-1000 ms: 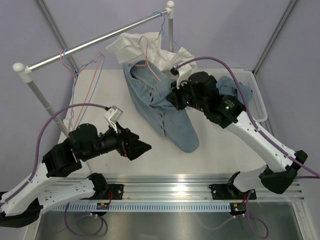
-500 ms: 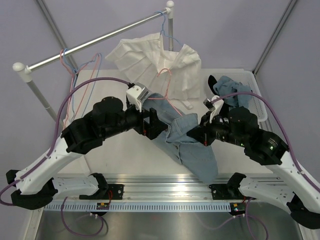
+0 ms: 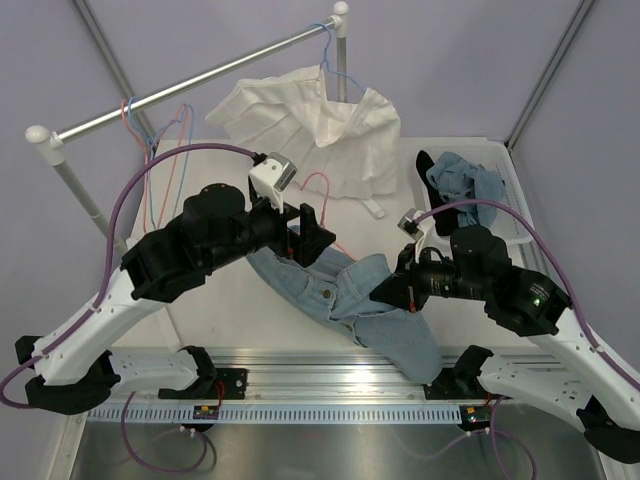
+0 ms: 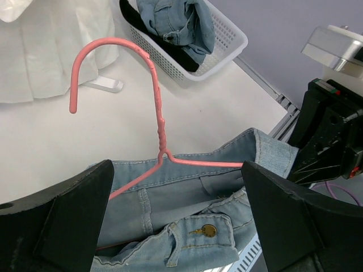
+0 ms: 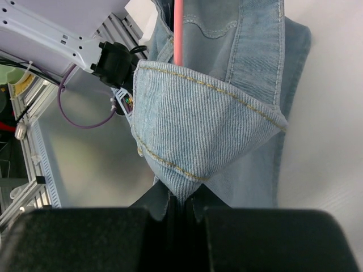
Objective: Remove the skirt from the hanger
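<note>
I should next use my left gripper to grab the pink hanger by its twisted neck below the hook (image 3: 323, 213) (image 4: 161, 129). This leaves the hanger's arms free so the denim can be removed.
The pink hanger (image 3: 318, 186) is held up above the table with its arms inside the waistband of a blue denim garment (image 3: 385, 325). It also shows in the left wrist view (image 4: 156, 102). My left gripper (image 3: 312, 236) is open, its fingers (image 4: 68, 221) wide on either side of the denim waistband (image 4: 187, 192) and hanger neck. My right gripper (image 3: 388, 290) is shut on a fold of the denim (image 5: 198, 130), with the pink hanger bar (image 5: 178, 34) above it. A piece of black fabric (image 3: 424, 166), a skirt as far as I can tell, lies in the basket (image 4: 229, 39) under other denim, mostly hidden.
A white skirt (image 3: 310, 120) hangs from a light-blue hanger on the metal rail (image 3: 180, 95). More wire hangers (image 3: 150, 140) hang at the rail's left. The white basket (image 3: 515, 225) stands at the right. The aluminium frame (image 3: 330, 375) runs along the near edge.
The left arm swung from the near left to the middle over the hanger. The right arm pulled back toward the near right, dragging the denim and pink hanger along above the table.
</note>
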Robot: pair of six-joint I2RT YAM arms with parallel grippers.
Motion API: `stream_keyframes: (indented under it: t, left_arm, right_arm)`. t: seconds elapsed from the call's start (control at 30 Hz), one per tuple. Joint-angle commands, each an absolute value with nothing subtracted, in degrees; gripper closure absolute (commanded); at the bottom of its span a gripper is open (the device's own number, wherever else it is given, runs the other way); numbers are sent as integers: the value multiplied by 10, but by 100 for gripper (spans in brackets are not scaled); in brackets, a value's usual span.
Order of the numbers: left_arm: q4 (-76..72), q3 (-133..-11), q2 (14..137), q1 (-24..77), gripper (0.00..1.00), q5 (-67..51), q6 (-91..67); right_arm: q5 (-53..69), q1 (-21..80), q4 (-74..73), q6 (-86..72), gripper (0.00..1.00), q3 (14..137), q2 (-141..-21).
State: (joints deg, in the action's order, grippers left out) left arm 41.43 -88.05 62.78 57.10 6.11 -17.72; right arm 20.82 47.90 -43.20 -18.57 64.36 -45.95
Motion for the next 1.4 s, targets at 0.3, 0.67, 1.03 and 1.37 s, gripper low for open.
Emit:
stream_keyframes:
  t: [0.3, 0.67, 1.03, 1.37]
  left_arm:
    - [365, -904, 682, 570, 13, 73, -167]
    - [354, -902, 706, 570, 100, 88, -178]
    - [394, -988, 709, 570, 100, 116, -178]
    - [431, -1049, 692, 570, 100, 115, -173]
  right_arm:
    - [262, 483, -388, -198, 100, 671, -432]
    - [224, 483, -397, -203, 100, 676, -416]
    - [111, 483, -416, -221, 1, 620, -370]
    - [118, 483, -448, -207, 0, 595, -337]
